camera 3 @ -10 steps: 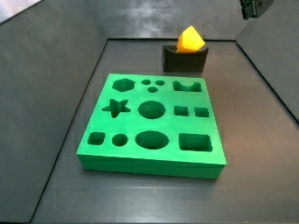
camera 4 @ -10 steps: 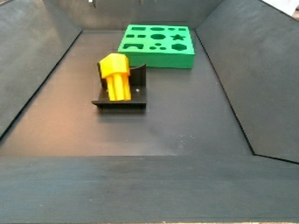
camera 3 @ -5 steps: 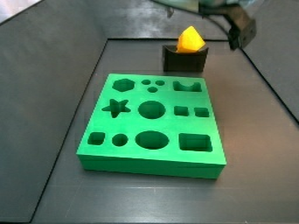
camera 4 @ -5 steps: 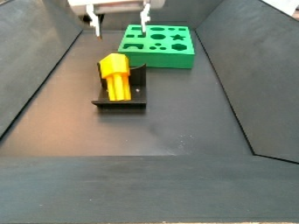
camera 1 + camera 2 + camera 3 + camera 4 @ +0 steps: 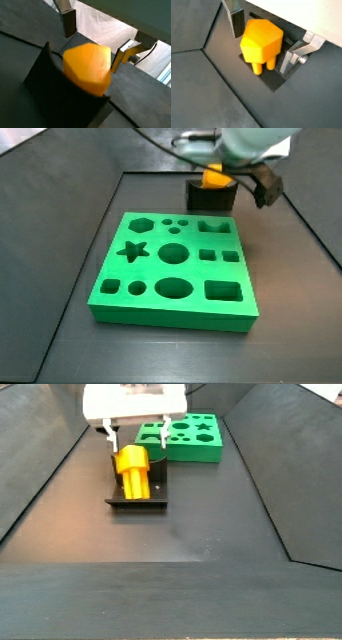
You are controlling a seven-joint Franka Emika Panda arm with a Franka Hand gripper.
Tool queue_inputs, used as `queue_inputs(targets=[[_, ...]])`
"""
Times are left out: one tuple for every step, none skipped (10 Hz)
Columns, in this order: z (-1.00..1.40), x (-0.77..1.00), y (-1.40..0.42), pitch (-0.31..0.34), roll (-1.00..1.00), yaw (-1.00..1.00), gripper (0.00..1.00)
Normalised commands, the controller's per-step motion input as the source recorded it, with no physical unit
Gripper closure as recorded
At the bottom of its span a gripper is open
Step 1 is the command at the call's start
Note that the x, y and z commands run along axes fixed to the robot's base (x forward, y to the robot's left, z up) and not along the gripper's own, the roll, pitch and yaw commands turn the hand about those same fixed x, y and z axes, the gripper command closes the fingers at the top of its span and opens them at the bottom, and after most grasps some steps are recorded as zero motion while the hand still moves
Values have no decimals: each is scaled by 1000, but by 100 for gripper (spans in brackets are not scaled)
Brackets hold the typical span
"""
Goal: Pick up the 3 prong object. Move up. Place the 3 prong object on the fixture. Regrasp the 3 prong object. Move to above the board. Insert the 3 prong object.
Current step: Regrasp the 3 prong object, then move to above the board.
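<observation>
The 3 prong object has to go over to the board (image 5: 198, 271), so I will next grab it with my gripper by its wide orange body (image 5: 213, 177). Its prongs then stay free for insertion.
The yellow-orange 3 prong object (image 5: 131, 469) rests on the dark fixture (image 5: 135, 500) in both side views, object (image 5: 214, 174) on fixture (image 5: 209, 198). Two of its prongs (image 5: 258, 65) show in a wrist view. My gripper (image 5: 136, 444) hangs open right over it, one silver finger (image 5: 236, 22) on each side of the piece (image 5: 261, 42), with a small gap on either side. In a wrist view the object (image 5: 87, 67) fills the space between the fingers (image 5: 68, 22). The green board (image 5: 198, 271) lies apart from the fixture.
Dark sloping walls (image 5: 47, 479) enclose the grey floor (image 5: 201, 534). The board (image 5: 194, 452) sits just beyond the fixture in a side view, close to one gripper finger (image 5: 163, 439). The arm's body (image 5: 247, 143) looms over the fixture.
The gripper has come down from the top edge of the side views to the fixture, and its fingers now straddle the yellow piece. The piece and board have not moved.
</observation>
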Motion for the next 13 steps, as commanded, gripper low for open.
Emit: queue_inputs(targets=[[-814, 101, 17, -55, 75, -22, 0], [-621, 81, 11, -34, 70, -26, 0], [-432, 75, 7, -16, 64, -23, 0], [-340, 73, 7, -8, 66, -22, 0], [-199, 39, -5, 18, 55, -11, 0], [-176, 13, -11, 14, 53, -4, 0], [-175, 14, -9, 14, 53, 3, 0], [-175, 15, -9, 14, 53, 6, 0], [-175, 15, -9, 15, 53, 9, 0], [0, 0, 0, 0, 0, 0, 100], [1000, -44, -58, 111, 280, 499, 100], [1000, -44, -60, 105, 269, 495, 100], [1000, -36, -63, 18, 193, 440, 100]])
